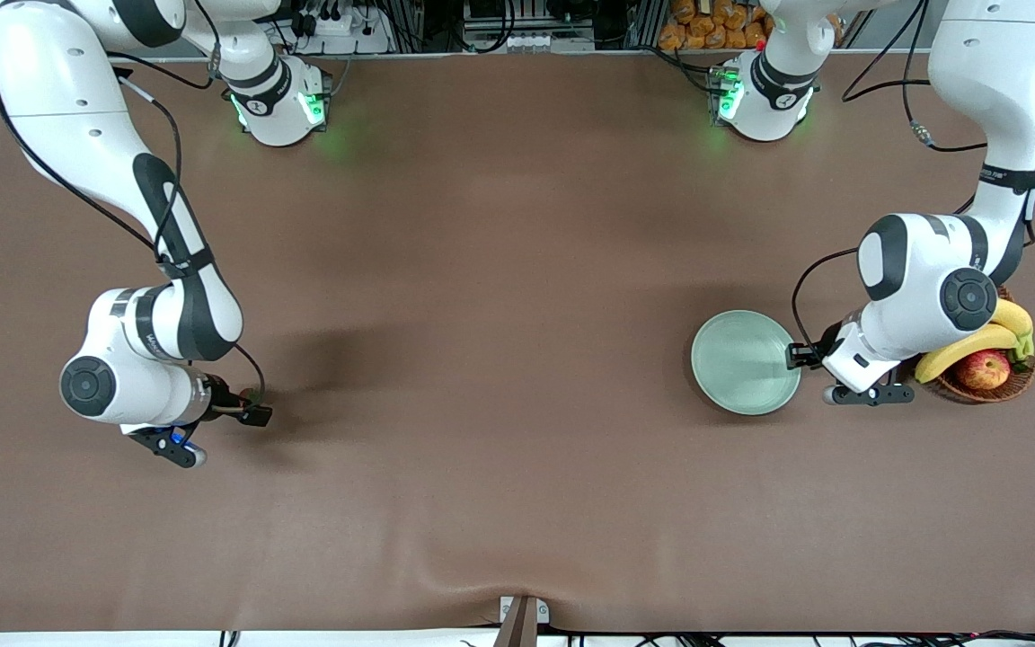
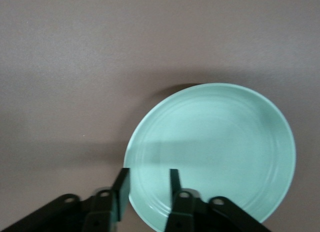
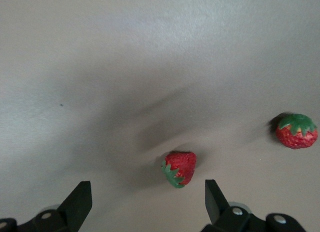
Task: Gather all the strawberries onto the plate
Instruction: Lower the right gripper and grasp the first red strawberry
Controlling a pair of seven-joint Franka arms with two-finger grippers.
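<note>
The nearer strawberry is still beyond the fingers of my right gripper, so it isn't time to close yet. My right gripper needs to first lower about 3 cm and move about 3 cm across, toward the strawberry.
Two strawberries show only in the right wrist view. One strawberry [image 3: 180, 168] lies on the brown table just ahead of my right gripper [image 3: 147, 189], which stands wide open and empty. The other strawberry [image 3: 296, 131] lies off to one side. In the front view my right gripper [image 1: 178, 449] hangs low at the right arm's end and hides both berries. The mint-green plate [image 1: 742, 361] is bare. My left gripper [image 1: 872, 395] is between the plate and the basket. Its fingers are a narrow gap apart with nothing between them, and the plate [image 2: 215, 147] shows past them.
A wicker basket [image 1: 1016, 385] with bananas [image 1: 976, 341] and an apple [image 1: 983, 368] stands at the left arm's end, partly under the left arm. Bare brown table [image 1: 482, 359] spreads between the two grippers.
</note>
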